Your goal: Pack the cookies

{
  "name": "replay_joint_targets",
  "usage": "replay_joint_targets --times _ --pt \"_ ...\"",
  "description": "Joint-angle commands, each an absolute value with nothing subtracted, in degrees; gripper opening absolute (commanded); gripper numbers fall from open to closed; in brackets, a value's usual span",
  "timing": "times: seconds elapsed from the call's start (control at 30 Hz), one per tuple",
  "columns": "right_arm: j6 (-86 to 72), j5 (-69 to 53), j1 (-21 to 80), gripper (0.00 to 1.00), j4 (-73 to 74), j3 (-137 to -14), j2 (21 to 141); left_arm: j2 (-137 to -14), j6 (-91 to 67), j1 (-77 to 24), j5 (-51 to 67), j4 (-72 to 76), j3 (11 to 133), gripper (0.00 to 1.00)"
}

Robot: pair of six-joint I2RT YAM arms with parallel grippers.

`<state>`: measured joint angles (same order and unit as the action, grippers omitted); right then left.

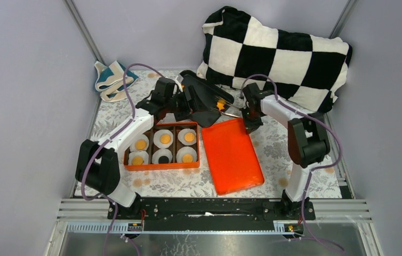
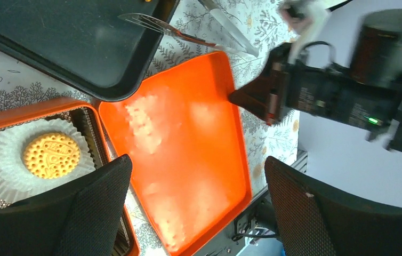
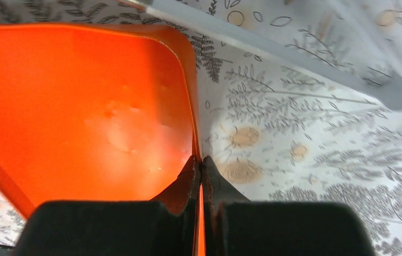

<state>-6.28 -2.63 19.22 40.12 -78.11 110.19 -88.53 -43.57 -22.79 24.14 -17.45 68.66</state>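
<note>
The left gripper takes the lid next by its far corner (image 1: 203, 129) beside the black tray (image 1: 201, 88), which leaves the lid's near end free for the right gripper.
An orange box (image 1: 161, 166) holds six white paper cups; five carry round orange cookies (image 1: 165, 138), and one cup (image 1: 162, 158) shows a dark centre. One cookie (image 2: 51, 155) shows in the left wrist view. A star-shaped cookie (image 1: 220, 105) lies on the black tray (image 1: 201, 88). My right gripper (image 1: 250, 124) is shut on the far right rim of the orange lid (image 1: 233, 154), its fingertips (image 3: 192, 172) pinching the edge (image 3: 198, 133). My left gripper (image 1: 192, 106) is open and empty above the gap between box and lid (image 2: 188, 138).
Metal tongs (image 1: 232, 112) lie between the tray and the lid, also in the right wrist view (image 3: 273, 48). A checkered pillow (image 1: 279, 53) fills the back right. A folded cloth (image 1: 111, 79) lies at the back left. The table has a floral cover (image 1: 284, 149).
</note>
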Motion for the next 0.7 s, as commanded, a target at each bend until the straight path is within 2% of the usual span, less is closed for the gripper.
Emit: replay_joint_targets --times 0.0,0.43,0.67 --pt "-9.12 -0.30 19.00 0.00 40.00 -80.34 99.99 -92.68 -43.10 -23.54 21.57 -12.79 70.93 0.98" --pt "-7.44 -4.58 19.07 0.00 40.09 -82.16 93.24 -116.49 -37.88 -26.83 29.69 -6.51 85.36 0.97" --pt "-7.53 -4.62 19.06 0.00 37.46 -82.25 93.43 -116.87 -38.52 -26.98 35.54 1.43 80.38 0.93"
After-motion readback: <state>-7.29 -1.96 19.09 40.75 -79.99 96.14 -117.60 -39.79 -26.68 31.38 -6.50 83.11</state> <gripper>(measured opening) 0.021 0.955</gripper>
